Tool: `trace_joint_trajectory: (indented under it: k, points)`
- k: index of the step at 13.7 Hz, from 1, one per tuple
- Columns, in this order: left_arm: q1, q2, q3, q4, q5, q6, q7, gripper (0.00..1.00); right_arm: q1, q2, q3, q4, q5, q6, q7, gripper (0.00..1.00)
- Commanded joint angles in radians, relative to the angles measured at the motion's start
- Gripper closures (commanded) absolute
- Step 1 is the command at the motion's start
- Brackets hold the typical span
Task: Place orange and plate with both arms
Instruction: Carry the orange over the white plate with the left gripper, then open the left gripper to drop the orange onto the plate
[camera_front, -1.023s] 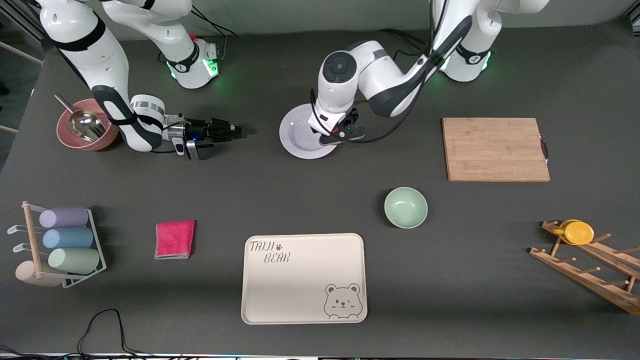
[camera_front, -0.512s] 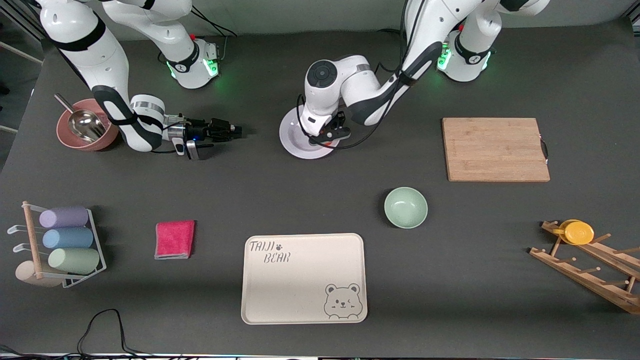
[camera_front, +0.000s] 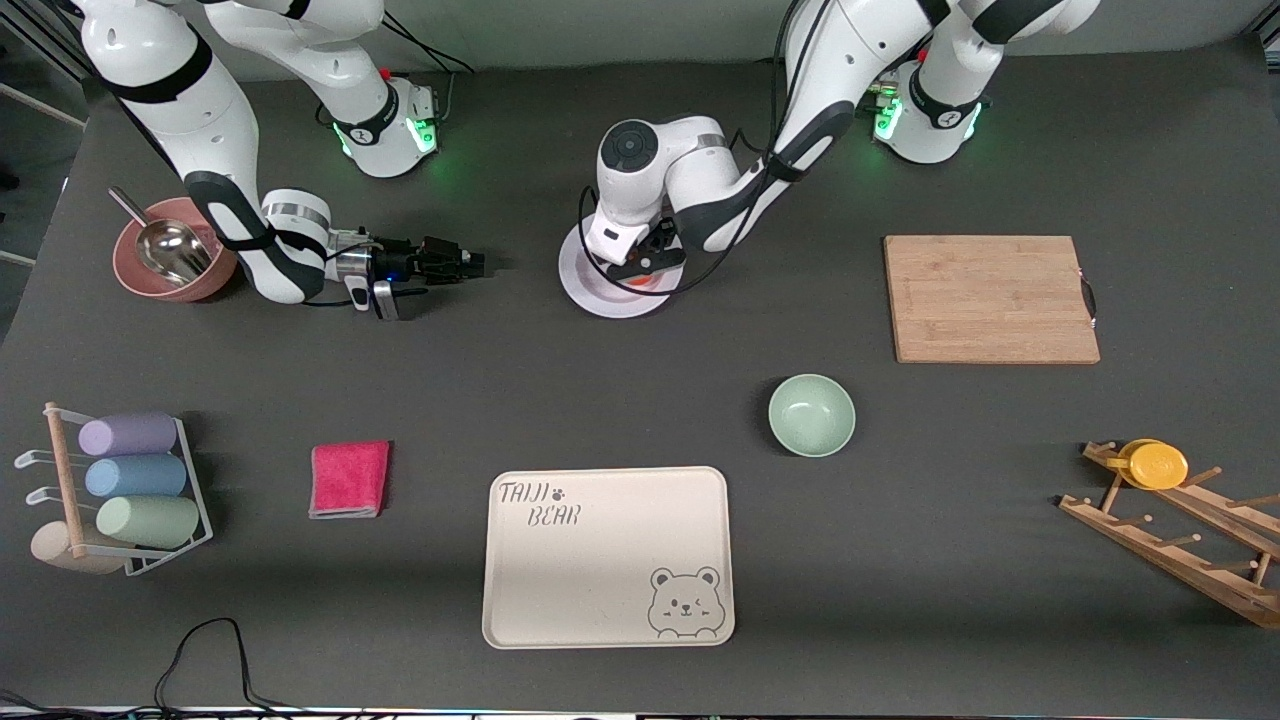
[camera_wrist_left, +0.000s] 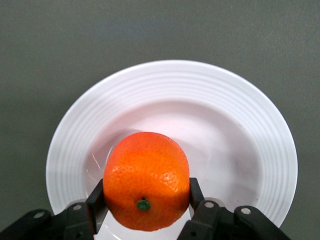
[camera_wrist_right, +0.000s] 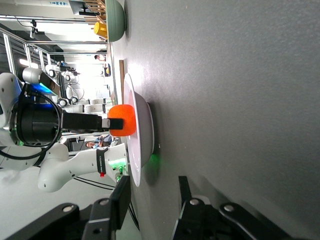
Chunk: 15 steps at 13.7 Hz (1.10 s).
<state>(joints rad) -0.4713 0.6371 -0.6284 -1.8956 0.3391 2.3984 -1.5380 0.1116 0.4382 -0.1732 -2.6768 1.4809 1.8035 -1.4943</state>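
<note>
The orange (camera_front: 639, 282) (camera_wrist_left: 146, 187) is low over the hollow of the white plate, so the left gripper should open.
The orange (camera_wrist_left: 146, 187) is gripped between the two black fingers of my left gripper (camera_wrist_left: 146, 197), which is shut on it. It hangs just over the middle of the white plate (camera_wrist_left: 165, 75). In the front view the left gripper (camera_front: 640, 268) covers much of the plate (camera_front: 590, 292), and only a sliver of orange (camera_front: 639, 282) shows. My right gripper (camera_front: 470, 263) lies low over the table, beside the plate toward the right arm's end, open and holding nothing. The right wrist view shows the right gripper (camera_wrist_right: 151, 205) facing the plate (camera_wrist_right: 137, 150) edge-on, with the orange (camera_wrist_right: 122, 120) over it.
A wooden cutting board (camera_front: 990, 298) lies toward the left arm's end. A green bowl (camera_front: 811, 415) and a cream bear tray (camera_front: 607, 557) sit nearer the front camera. A pink cloth (camera_front: 349, 479), a cup rack (camera_front: 120, 490), a pink bowl with scoop (camera_front: 165, 262) and a wooden rack with yellow cup (camera_front: 1160, 465) stand around.
My left gripper has carried the orange from the plate's edge toward the right arm's end, until it is over the plate's middle. The right arm has not moved.
</note>
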Motion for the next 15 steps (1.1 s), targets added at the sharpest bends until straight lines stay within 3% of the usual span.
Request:
trace_joint_trajectory:
  k: [1,2,15]
  points:
    - [-0.041,0.019,0.032,0.038,0.023,-0.001,-0.037,0.35,0.020,0.033,0.001,0.008,0.039,-0.009,-0.044,0.55]
    - [-0.056,0.019,0.042,0.041,0.023,-0.001,-0.039,0.00,0.020,0.034,0.001,0.008,0.039,-0.007,-0.049,0.55]
    - [-0.041,-0.028,0.090,0.064,0.034,-0.050,-0.041,0.00,0.092,0.050,0.006,0.008,0.142,-0.009,-0.070,0.55]
